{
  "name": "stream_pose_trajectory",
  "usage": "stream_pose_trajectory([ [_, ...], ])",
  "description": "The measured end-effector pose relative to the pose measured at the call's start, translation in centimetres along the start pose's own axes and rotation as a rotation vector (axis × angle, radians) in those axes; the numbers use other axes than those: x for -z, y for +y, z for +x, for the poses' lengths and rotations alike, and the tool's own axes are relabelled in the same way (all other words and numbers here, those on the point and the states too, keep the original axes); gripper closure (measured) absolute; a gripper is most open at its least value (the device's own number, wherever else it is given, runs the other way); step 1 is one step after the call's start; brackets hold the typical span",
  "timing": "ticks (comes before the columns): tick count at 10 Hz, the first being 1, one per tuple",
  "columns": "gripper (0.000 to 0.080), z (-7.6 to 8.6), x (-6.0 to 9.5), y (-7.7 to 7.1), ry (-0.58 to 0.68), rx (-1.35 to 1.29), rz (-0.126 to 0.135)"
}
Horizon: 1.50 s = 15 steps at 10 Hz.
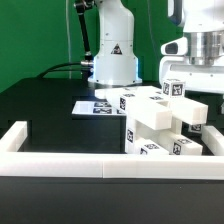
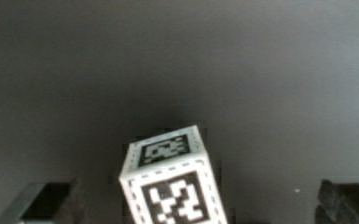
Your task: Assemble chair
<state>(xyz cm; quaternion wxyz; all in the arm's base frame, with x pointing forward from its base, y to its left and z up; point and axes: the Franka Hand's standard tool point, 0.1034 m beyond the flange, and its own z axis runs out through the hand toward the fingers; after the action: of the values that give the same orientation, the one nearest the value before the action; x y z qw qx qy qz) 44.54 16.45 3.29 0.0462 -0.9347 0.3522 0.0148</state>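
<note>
I need to grab the narrow part by its tagged end [image 2: 174, 182] with my gripper next, to add it to the chair's clustered white blocks.
The chair parts [image 1: 160, 122] are white blocks with black-and-white tags, clustered on the black table at the exterior view's right. One narrow part [image 1: 176, 92] stands upright above the rest, with a tag on its top end. My gripper [image 1: 202, 78] hangs open just above and beside it, holding nothing. In the wrist view that tagged part [image 2: 172, 178] sits tilted between my two dark fingers [image 2: 51, 200], apart from both. The gripper [image 2: 199, 198] jaws stand wide.
A white border rail [image 1: 100, 166] runs along the table's front and turns back at the exterior view's left [image 1: 14, 138]. The marker board [image 1: 98, 106] lies flat behind the parts. The robot's base [image 1: 114, 55] stands at the back.
</note>
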Motion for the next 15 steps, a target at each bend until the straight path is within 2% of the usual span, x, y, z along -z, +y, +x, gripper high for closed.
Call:
stream_pose_trajectory([
  [5,0.0150,-0.2,-1.5,0.9,-0.013,0.094,-0.029],
  [7,0.0150,0.5,-2.3,1.2,-0.015,0.169,-0.037],
  [10,0.0150,1.3,-2.3,1.5,-0.011,0.161,-0.040],
  [12,0.0418,0.8,-2.4,1.3,-0.011,0.172,-0.041],
  [13,0.0418,0.9,-2.4,1.3,-0.011,0.172,-0.041],
  [14,0.0515,0.9,-2.4,1.3,-0.011,0.172,-0.041],
  [15,0.0514,0.9,-2.4,1.3,-0.011,0.172,-0.041],
])
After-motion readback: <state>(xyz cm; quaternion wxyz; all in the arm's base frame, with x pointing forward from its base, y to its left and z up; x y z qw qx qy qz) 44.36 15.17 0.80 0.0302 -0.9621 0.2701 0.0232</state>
